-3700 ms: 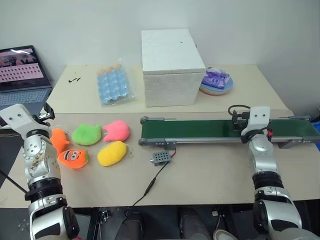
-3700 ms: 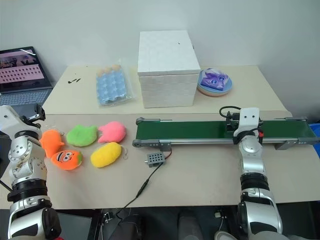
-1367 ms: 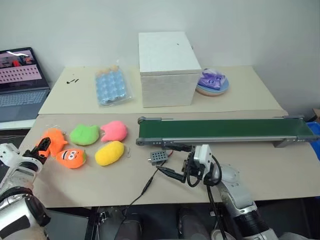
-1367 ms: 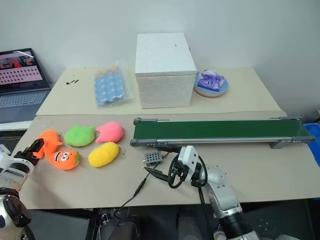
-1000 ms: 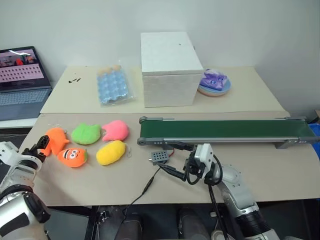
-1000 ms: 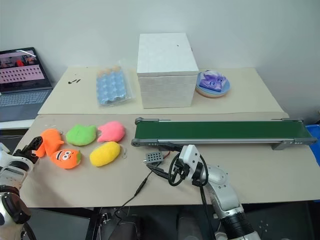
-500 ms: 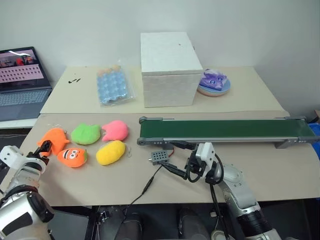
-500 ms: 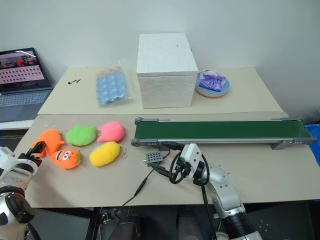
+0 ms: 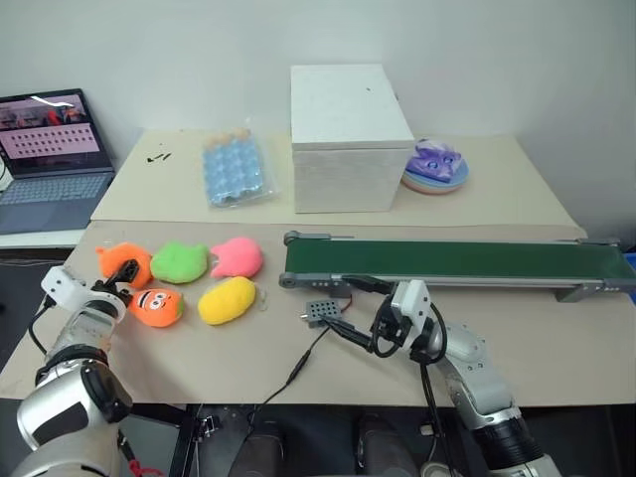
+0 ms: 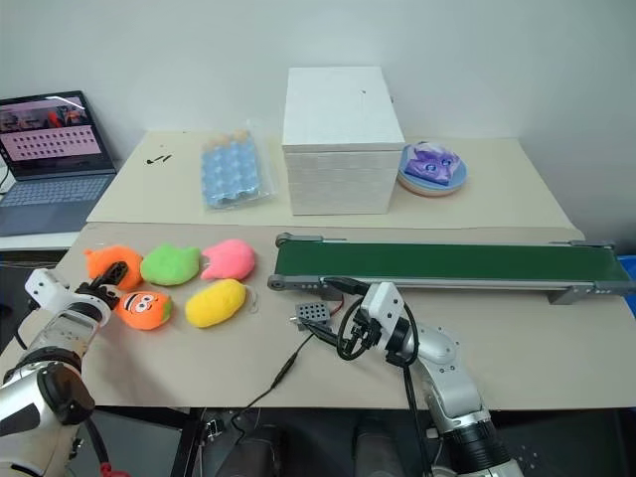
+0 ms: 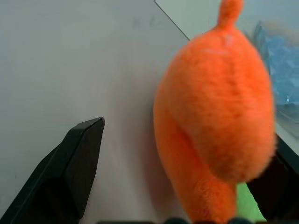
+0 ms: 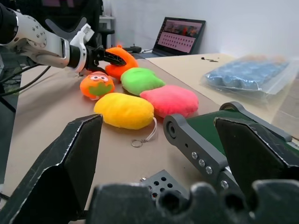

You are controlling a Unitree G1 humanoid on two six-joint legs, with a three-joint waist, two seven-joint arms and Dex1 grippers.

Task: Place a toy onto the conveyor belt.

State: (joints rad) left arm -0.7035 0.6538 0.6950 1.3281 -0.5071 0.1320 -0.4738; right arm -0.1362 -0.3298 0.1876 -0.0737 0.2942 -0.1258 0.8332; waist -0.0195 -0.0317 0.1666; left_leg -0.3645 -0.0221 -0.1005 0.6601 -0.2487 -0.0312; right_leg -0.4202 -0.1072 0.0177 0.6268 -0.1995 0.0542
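Note:
I should close my left gripper on the plush now, because my fingers reach down beside the plain orange plush (image 9: 117, 256) (image 11: 205, 154).
The toy (image 9: 117, 258), a plain bright-orange plush, lies at the left end of the row of plushes on the table. My left gripper (image 9: 119, 279) is open at the toy's near side. In the left wrist view the toy (image 11: 219, 107) stands between the two spread black fingers (image 11: 74, 168), nearer the far one. The dark-green conveyor belt (image 9: 447, 260) runs across the right half of the table. Near the belt's left end my right gripper (image 12: 159, 121) hangs open and empty, low over the table.
Beside the toy lie an orange plush with a face (image 9: 157, 305), a green one (image 9: 179, 262), a pink one (image 9: 237, 256) and a yellow one (image 9: 227, 300). A small grey box with a cable (image 9: 320, 312) sits by the belt. Behind stand a white box (image 9: 348, 139), a blue bag (image 9: 234, 169) and a laptop (image 9: 55, 144).
My left gripper has moved forward and to the right, up to the toy, so its open fingers now flank it. The head view has shifted. The right arm has kept nearly still.

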